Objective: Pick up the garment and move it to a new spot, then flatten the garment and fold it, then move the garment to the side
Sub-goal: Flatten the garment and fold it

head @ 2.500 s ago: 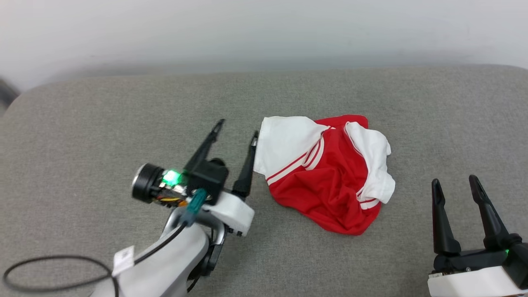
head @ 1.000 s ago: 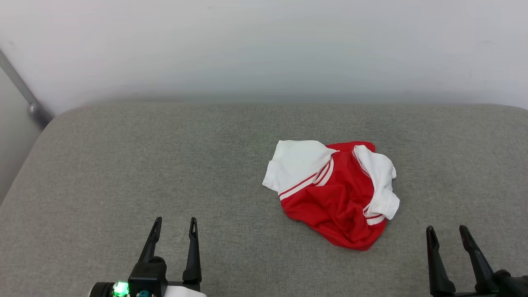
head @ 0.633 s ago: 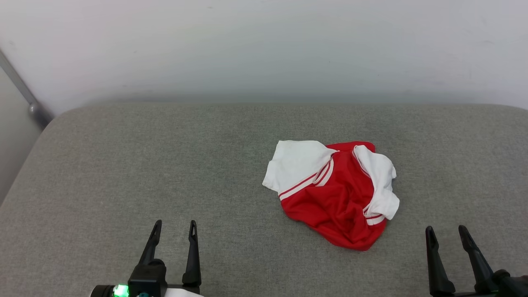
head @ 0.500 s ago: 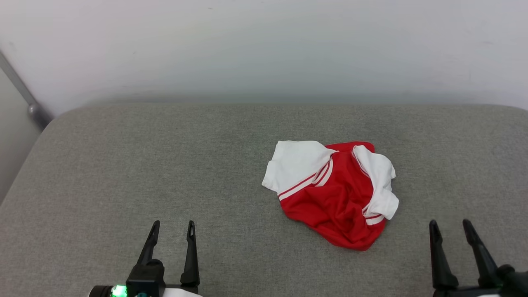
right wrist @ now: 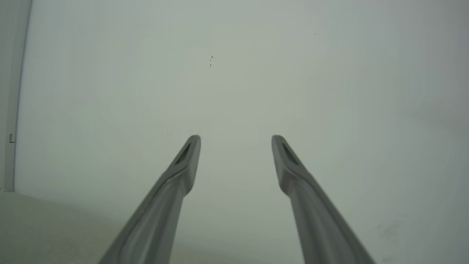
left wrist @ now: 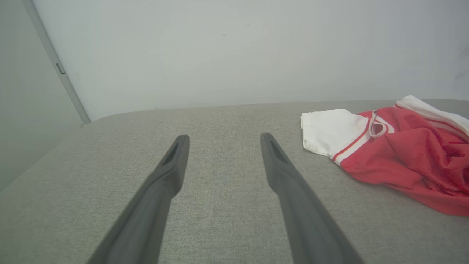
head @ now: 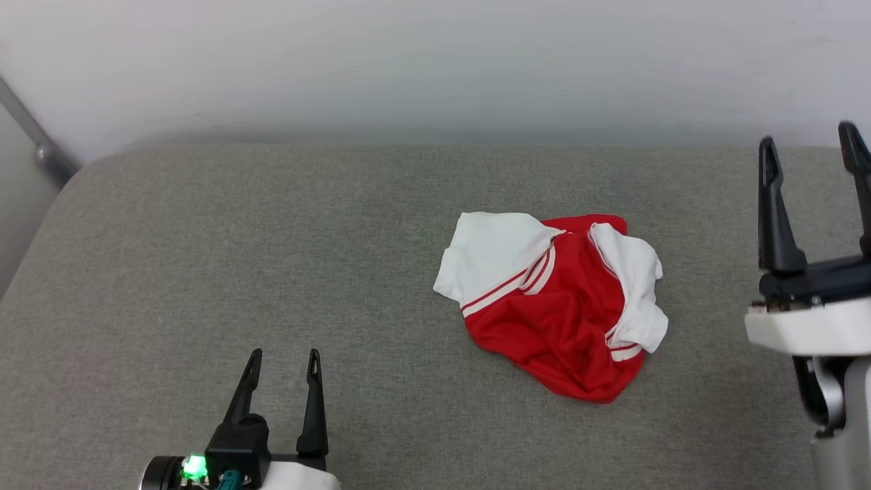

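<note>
I need to grab the white sleeve's edge (head: 446, 263) with my left gripper next. It is spread out and free, while the red body (head: 563, 322) of the garment is crumpled in a heap.
The garment (head: 554, 299), red with white short sleeves and striped trim, lies crumpled right of centre on the grey cushioned surface (head: 272, 258). In the left wrist view the garment (left wrist: 395, 154) lies at the right, apart from the fingers. My left gripper (head: 284, 361) sits low at the front left, open and empty, well clear of the cloth. My right gripper (head: 808, 139) is raised at the right edge, open and empty, to the right of the garment. In the right wrist view my right gripper (right wrist: 236, 141) points at the pale wall.
A pale wall (head: 435, 61) rises behind the cushioned surface. A grey metal post (head: 34, 136) slants at the far left. The surface's rounded left edge (head: 41, 224) drops away there.
My right gripper has risen from the lower right corner to high at the right edge. The head camera has tilted slightly. The garment lies as before, and the left gripper has moved away from it to the front left.
</note>
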